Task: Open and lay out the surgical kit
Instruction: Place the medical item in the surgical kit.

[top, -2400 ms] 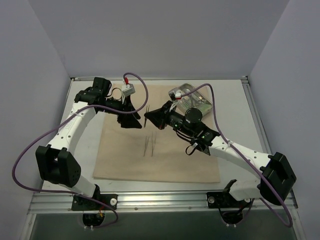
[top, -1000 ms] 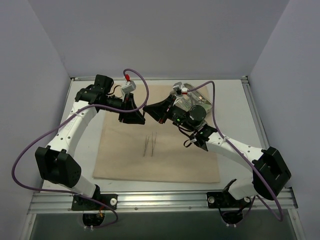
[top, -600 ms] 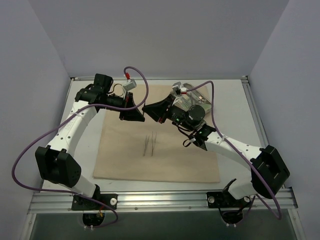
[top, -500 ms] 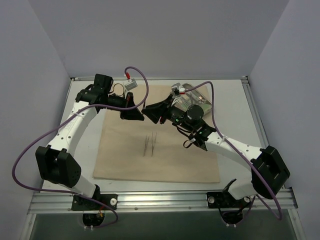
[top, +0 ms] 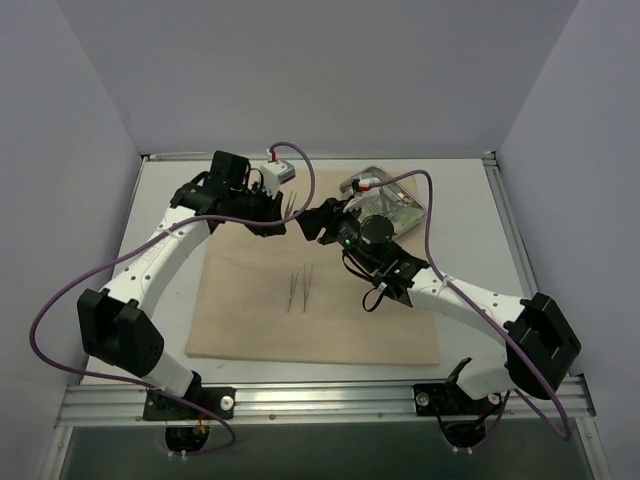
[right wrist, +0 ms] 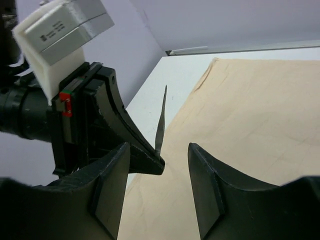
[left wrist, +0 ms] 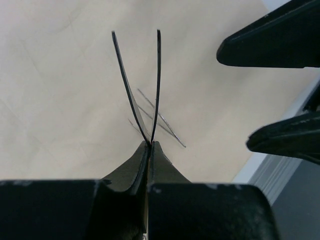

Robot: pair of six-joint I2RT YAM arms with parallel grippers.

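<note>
My right gripper grabs the tweezers across both prongs next, away from their closed end in my left gripper, to lay them out.
The beige cloth wrap lies spread flat on the table. My left gripper hovers over its back part, shut on the closed end of thin metal tweezers. Their two prongs fan out away from the fingers. My right gripper faces it closely, open, with its fingers on either side of the left fingertips and touching nothing. From the right wrist, the held tweezers stand edge-on. Two more tweezers lie mid-cloth. The steel tray sits at the back right, partly behind the right arm.
The two arms meet nose to nose above the cloth's back half. White tabletop borders the cloth on the left, with a metal rail along the near edge and grey walls around.
The right gripper has opened and let go of the tweezers. The left gripper has shut on them and shifted right and toward the back.
</note>
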